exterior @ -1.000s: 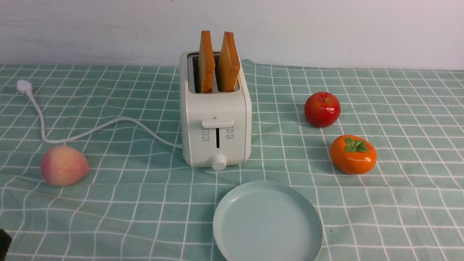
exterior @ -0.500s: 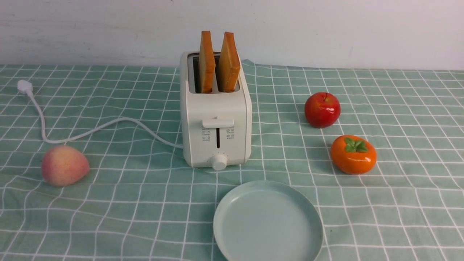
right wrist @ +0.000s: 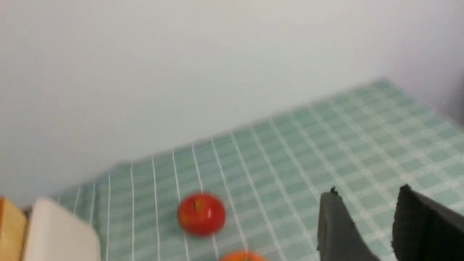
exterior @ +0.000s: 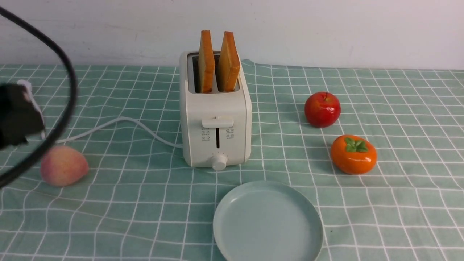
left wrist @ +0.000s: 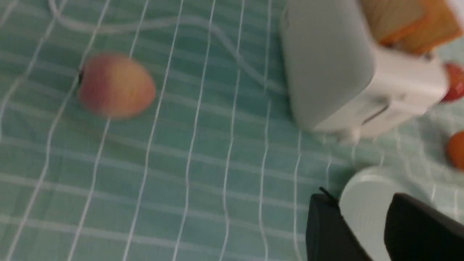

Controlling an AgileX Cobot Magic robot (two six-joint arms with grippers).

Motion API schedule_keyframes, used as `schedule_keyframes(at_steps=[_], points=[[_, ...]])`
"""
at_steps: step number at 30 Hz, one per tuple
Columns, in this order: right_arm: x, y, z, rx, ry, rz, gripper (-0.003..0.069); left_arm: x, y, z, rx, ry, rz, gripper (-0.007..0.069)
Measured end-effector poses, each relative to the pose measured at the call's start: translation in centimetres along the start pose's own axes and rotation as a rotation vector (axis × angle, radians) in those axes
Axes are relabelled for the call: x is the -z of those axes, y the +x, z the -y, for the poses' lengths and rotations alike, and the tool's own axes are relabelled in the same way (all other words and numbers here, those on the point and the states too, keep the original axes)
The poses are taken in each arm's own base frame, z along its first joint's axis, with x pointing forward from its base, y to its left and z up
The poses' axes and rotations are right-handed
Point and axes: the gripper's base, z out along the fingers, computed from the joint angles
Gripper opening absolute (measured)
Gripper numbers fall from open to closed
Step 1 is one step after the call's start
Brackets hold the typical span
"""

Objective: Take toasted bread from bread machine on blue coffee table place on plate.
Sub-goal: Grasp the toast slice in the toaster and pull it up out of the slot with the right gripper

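The bread machine's slot closes around the lower half of the right-hand slice, so my right gripper will next grab that same slice's exposed upper part (exterior: 230, 48).
Two slices of toasted bread (exterior: 206, 61) (exterior: 228, 61) stand upright in the slots of the cream bread machine (exterior: 215, 119), mid-table on the green checked tablecloth (exterior: 108, 217). The pale blue-green plate (exterior: 268, 221) lies bare just in front of the bread machine. In the left wrist view my left gripper (left wrist: 359, 197) is open and holds nothing, well above the cloth. That view also shows the plate (left wrist: 366, 224), bread machine (left wrist: 333, 65) and toasted bread (left wrist: 406, 21). My right gripper (right wrist: 369, 190) is open and holds nothing above the table's right side. It is out of the front view.
A peach (exterior: 63, 165) lies at the left near the white cord (exterior: 108, 125). A red apple (exterior: 322, 109) and an orange persimmon (exterior: 353, 154) sit right of the bread machine. A dark part of the left arm (exterior: 18, 114) and its black cable (exterior: 69, 90) are at the left edge. A white wall runs behind.
My left arm and its cable have swung up into the front view at the left edge, covering the plug. Toast, bread machine, plate and fruit have not moved.
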Motion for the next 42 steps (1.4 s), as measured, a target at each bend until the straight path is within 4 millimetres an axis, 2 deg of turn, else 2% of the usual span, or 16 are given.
schedule_keyframes(at_steps=[1, 2, 4, 6, 7, 10, 12, 16, 21, 28, 31, 33, 35, 36, 38, 42], points=[[-0.4, 0.3, -0.2, -0.009, -0.008, -0.026, 0.024, -0.2, 0.1, 0.0, 0.006, -0.004, -0.024, 0.0236], [-3.2, 1.6, -1.5, 0.038, -0.054, -0.158, 0.024, -1.7, 0.5, -0.1, 0.032, -0.022, -0.136, 0.0237], [-5.1, 2.7, -2.9, 0.08, -0.109, -0.256, 0.024, -2.6, 0.8, -0.1, 0.035, -0.026, -0.201, 0.0237], [-8.2, 3.9, -6.8, 0.164, -0.259, -0.383, 0.024, -3.7, 1.3, 0.2, 0.014, 0.01, -0.313, 0.0237], [-8.7, 4.0, -7.4, 0.174, -0.276, -0.395, 0.024, -3.7, 1.4, 0.3, 0.01, 0.015, -0.316, 0.0237], [-12.5, 4.1, -13.8, 0.25, -0.462, -0.422, 0.0259, -3.7, 1.8, 1.0, -0.035, 0.107, -0.369, 0.0237], [-14.0, 3.9, -16.7, 0.279, -0.525, -0.405, 0.0282, -3.5, 2.0, 1.4, -0.038, 0.147, -0.39, 0.0237], [-16.7, 3.9, -21.3, 0.315, -0.602, -0.387, 0.0365, -2.7, 2.4, 1.6, -0.069, 0.182, -0.411, 0.0237], [-19.6, 4.6, -23.9, 0.342, -0.621, -0.367, 0.0451, -1.2, 2.7, 1.7, -0.095, 0.198, -0.386, 0.0237], [-24.4, 8.2, -23.7, 0.393, -0.554, -0.38, 0.0466, 0.1, 2.9, 1.7, -0.116, 0.207, -0.349, 0.0237], [-25.2, 8.9, -23.6, 0.41, -0.548, -0.381, 0.0406, 0.2, 3.0, 1.7, -0.117, 0.207, -0.352, 0.0237], [-25.2, 9.0, -23.6, 0.409, -0.554, -0.383, 0.0307, 0.2, 3.0, 1.7, -0.118, 0.206, -0.354, 0.0237], [-24.4, 8.1, -23.8, 0.403, -0.566, -0.365, 0.0118, 0.2, 3.0, 1.7, -0.118, 0.205, -0.356, 0.0237], [-23.8, 7.5, -23.9, 0.403, -0.572, -0.351, 0.0088, 0.2, 3.0, 1.7, -0.118, 0.205, -0.358, 0.0237], [-22.9, 6.5, -24.0, 0.412, -0.576, -0.332, 0.0092, 0.2, 3.0, 1.6, -0.119, 0.204, -0.36, 0.0237], [-16.1, 0.3, -23.5, 0.476, -0.596, -0.195, 0.0107, 0.2, 3.1, 1.6, -0.12, 0.203, -0.369, 0.0237]])
